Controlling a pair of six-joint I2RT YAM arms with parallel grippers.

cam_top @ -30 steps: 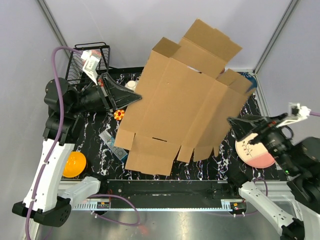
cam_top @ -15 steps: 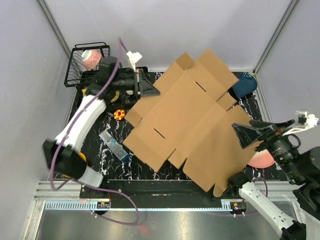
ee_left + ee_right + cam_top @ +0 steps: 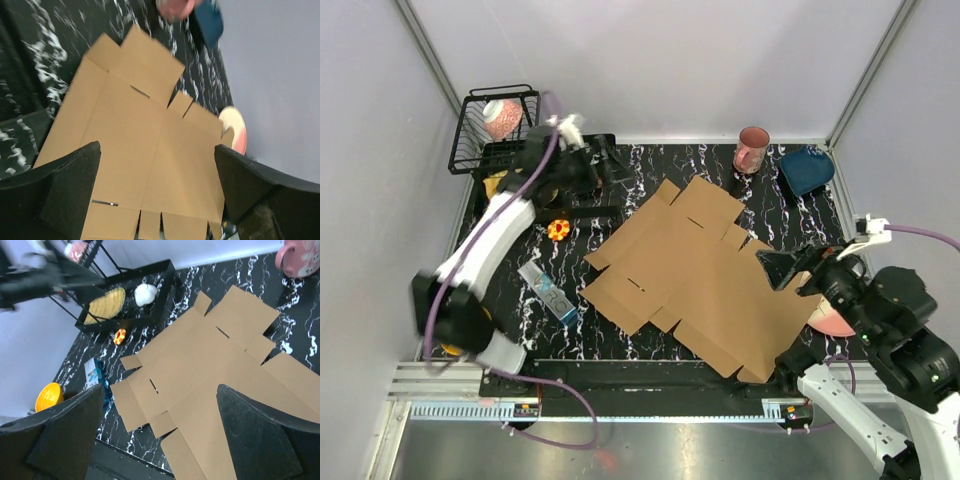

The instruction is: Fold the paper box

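Note:
I need to grab the outer edge of the flat paper box's slotted end flap next with my left gripper, to turn the box for folding.
The paper box (image 3: 705, 275) is a flat, unfolded brown cardboard sheet with flaps, lying on the black marbled table (image 3: 570, 335) from the centre to the right front. My left gripper (image 3: 610, 165) is open and blurred, up at the back left, clear of the sheet. From its wrist view the sheet (image 3: 135, 145) lies below and beyond the empty, wide-apart jaws of the left gripper (image 3: 157, 175). My right gripper (image 3: 798, 270) hovers open above the sheet's right part. In the right wrist view that gripper (image 3: 160, 425) holds nothing, with the sheet (image 3: 215, 365) beneath.
A pink mug (image 3: 752, 150) and a blue object (image 3: 806, 170) stand at the back right. A wire basket (image 3: 495, 125) sits at the back left. A small orange toy (image 3: 558, 229) and a blue-white packet (image 3: 548, 292) lie left of the sheet. A pink plate (image 3: 835, 318) is at the right, and a yellow bowl (image 3: 49, 396) at the front left.
My left gripper went down at the back left, let go of the sheet and opened wide. The sheet dropped from a raised tilt to lie flat on the table.

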